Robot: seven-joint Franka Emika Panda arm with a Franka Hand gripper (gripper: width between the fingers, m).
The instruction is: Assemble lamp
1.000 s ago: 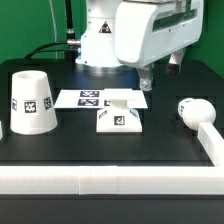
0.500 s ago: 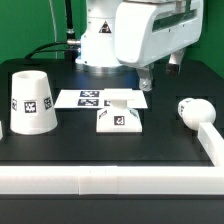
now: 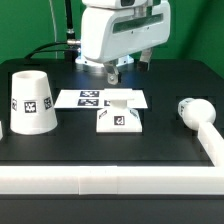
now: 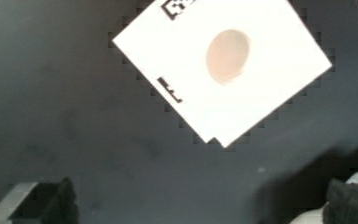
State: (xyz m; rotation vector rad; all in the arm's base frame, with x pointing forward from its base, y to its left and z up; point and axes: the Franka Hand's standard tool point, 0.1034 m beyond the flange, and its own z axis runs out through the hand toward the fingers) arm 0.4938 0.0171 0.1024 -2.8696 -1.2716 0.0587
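The lamp's oval hole has to stay free to take the bulb, so the gripper needs to hold the lamp's base next by its square top block.
The lamp's flat square base lies mid-table; in the wrist view it shows as a white square with an oval hole. The tapered shade stands upright at the exterior view's left. The round-headed bulb lies on its side at the exterior view's right. My gripper hangs above the table behind the base, touching nothing. It is open and empty, and both fingertips show wide apart in the wrist view, the left one over bare black table and the right one over a white part.
The marker board lies flat just behind the base. A white rail runs along the table's front edge and up the exterior view's right side, next to the bulb. The robot pedestal stands at the back.
My gripper has moved toward the exterior view's left and slightly up, from behind the base's right side to behind its middle. The lamp parts have not moved.
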